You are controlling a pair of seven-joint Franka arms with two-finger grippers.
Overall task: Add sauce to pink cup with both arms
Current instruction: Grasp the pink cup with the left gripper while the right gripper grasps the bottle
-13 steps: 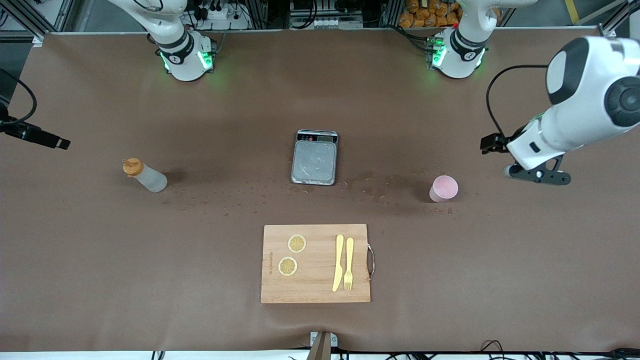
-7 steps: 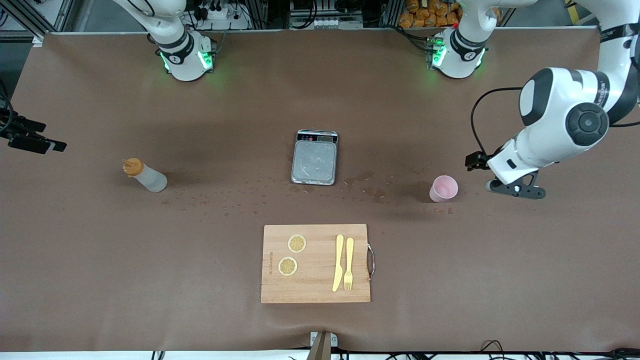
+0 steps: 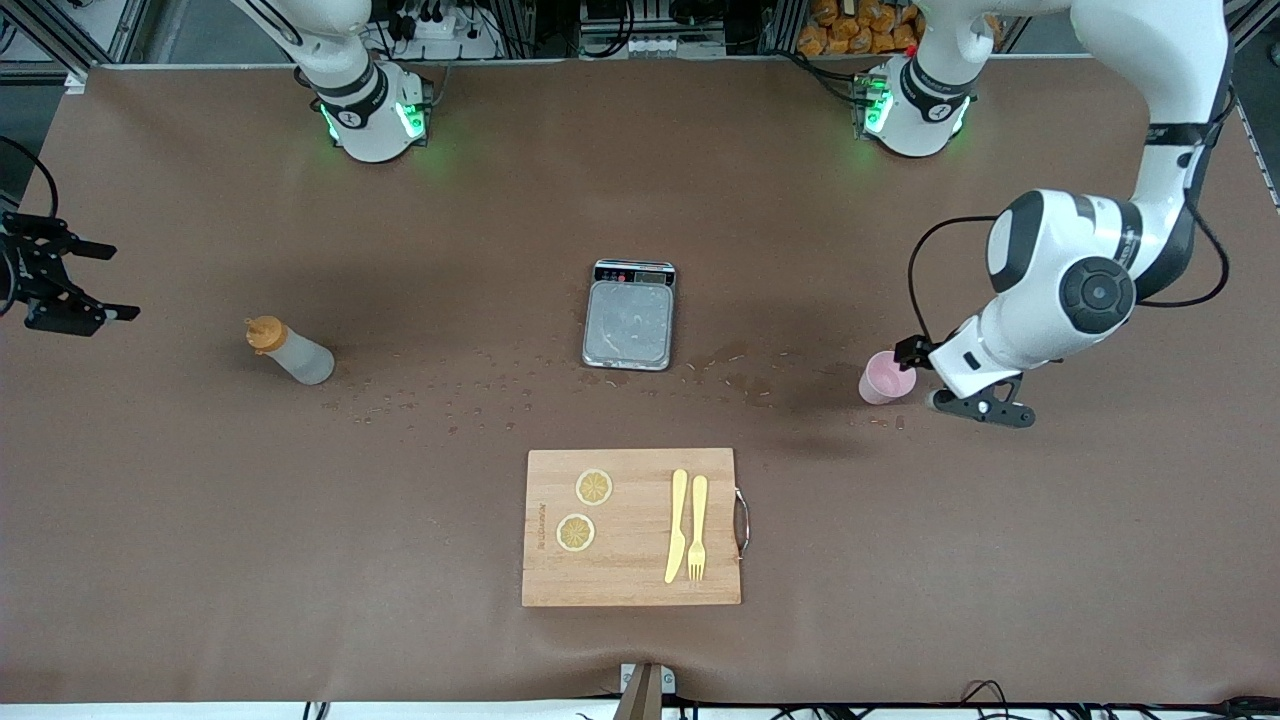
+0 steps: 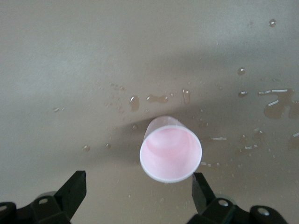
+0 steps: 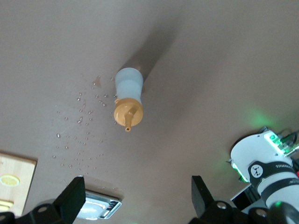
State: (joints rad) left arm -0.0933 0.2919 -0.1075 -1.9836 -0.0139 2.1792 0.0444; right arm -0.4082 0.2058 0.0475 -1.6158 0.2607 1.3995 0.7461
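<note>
My left gripper grips the pink cup by its rim [image 4: 198, 154] next, to ready it for the sauce.
The pink cup [image 3: 885, 378] stands upright toward the left arm's end of the table, with water drops around it. My left gripper [image 3: 945, 395] hangs low right beside it, on the side away from the scale. In the left wrist view the cup [image 4: 170, 154] sits just ahead of the open left gripper [image 4: 138, 189], close to one fingertip [image 4: 200, 184]; nothing is between the fingers. The sauce bottle [image 3: 290, 352], whitish with an orange cap, stands toward the right arm's end. My right gripper [image 3: 105, 282] is open and empty, away from the bottle at the table's edge. The right wrist view shows the bottle [image 5: 127, 98] well ahead of the right gripper [image 5: 138, 196].
A grey scale [image 3: 630, 318] sits mid-table between bottle and cup. Nearer the front camera lies a wooden cutting board [image 3: 630, 527] with two lemon slices [image 3: 594, 487], a yellow knife [image 3: 677, 525] and a fork [image 3: 697, 527]. Water drops [image 3: 450, 400] dot the mat.
The left arm has swung down and in toward the pink cup, from well off to right beside it. The right gripper has turned at the table's edge. Cup and bottle have not moved.
</note>
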